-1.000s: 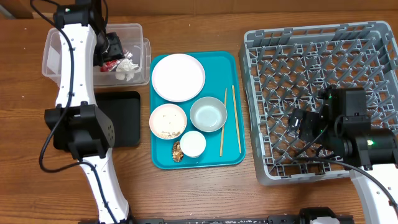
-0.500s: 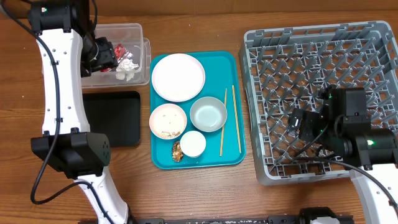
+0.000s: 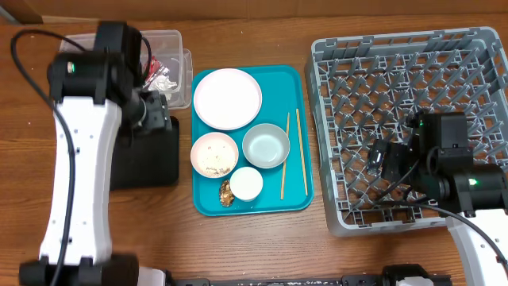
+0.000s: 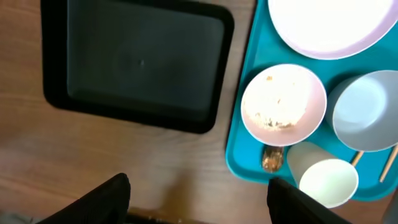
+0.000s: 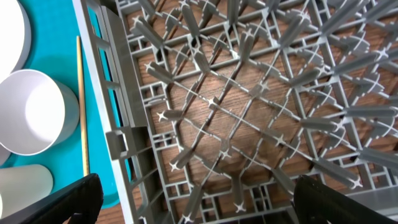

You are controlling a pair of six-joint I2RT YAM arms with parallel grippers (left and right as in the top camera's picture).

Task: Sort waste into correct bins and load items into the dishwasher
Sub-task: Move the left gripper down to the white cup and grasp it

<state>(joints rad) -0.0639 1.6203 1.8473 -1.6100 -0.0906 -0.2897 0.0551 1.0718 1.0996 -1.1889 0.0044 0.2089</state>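
I need to reach out with my left gripper and pick up the cup by its rim (image 3: 246, 186) (image 4: 326, 186), so the cup's bottom end stays free to hand over to my right gripper.
My left gripper (image 4: 199, 206) hangs open and empty over the black tray (image 4: 137, 62); from above it sits at the tray's far edge (image 3: 161, 111). The clear tub (image 3: 176, 40) holds the red wrapper (image 3: 163, 61) and white napkin (image 3: 165, 81). On the teal tray (image 3: 298, 79) lie the white plate (image 3: 228, 98), a bowl with rice scraps (image 3: 214, 153), a pale bowl (image 3: 266, 145), a cup (image 3: 246, 183), a brown lump (image 3: 225, 192) and two chopsticks (image 3: 284, 155). My right gripper (image 5: 199, 205) is open over the grey dish rack (image 5: 249, 93).
The dish rack (image 3: 413, 48) fills the right side of the table, its left wall close to the teal tray's right edge. The black tray (image 3: 147, 159) lies just left of the teal tray, with the clear tub behind it. Bare wood runs along the front.
My left arm has drawn back from the clear tub toward the black tray, its jaws a little wider. The red wrapper stays in the tub. The right arm has not moved.
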